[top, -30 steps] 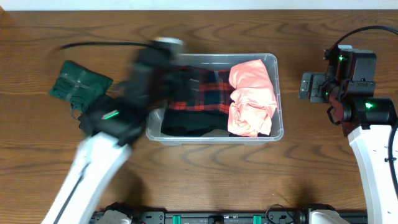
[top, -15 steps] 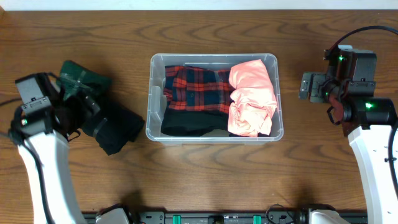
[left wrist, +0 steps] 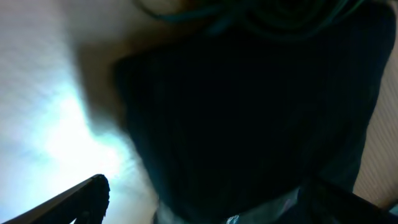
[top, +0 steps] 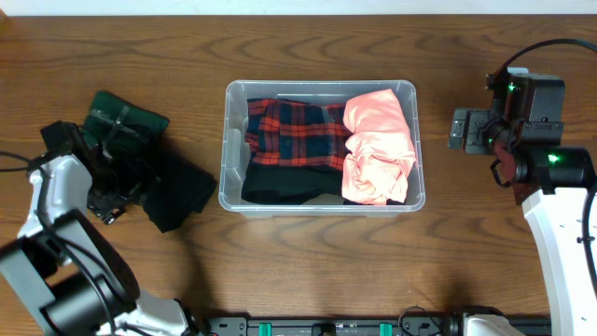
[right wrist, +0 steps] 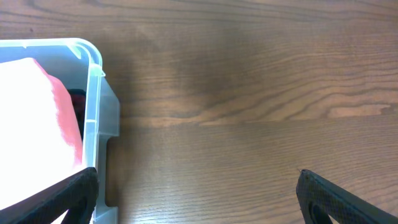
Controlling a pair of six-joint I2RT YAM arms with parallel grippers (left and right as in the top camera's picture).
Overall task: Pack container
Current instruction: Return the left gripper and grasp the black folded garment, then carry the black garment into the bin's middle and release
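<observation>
Next, my left gripper grabs the black garment (top: 179, 193) at its end away from the container, leaving the rest free to lay inside.
The clear container (top: 317, 85) stands mid-table. It holds a red plaid cloth (top: 294, 131), a pink cloth (top: 378, 145) and a black cloth (top: 284, 184). My left gripper (top: 124, 187) is low over a black garment (top: 179, 193) lying on the table left of the container. In the left wrist view the garment (left wrist: 249, 112) fills the frame between my wide-apart fingers (left wrist: 78, 198), and the gripper (left wrist: 205, 196) is open. My right gripper (top: 462, 131) is open and empty over bare table right of the container; the right wrist view shows it (right wrist: 199, 202) beside the container's corner (right wrist: 93, 93).
A dark green folded cloth (top: 121, 119) lies just behind the black garment at the far left. Bare wood (top: 317, 271) lies in front of the container, and there is more of it behind.
My left arm has swung from over the container's left end out to the far left and lowered onto the black garment. The right arm has not moved.
</observation>
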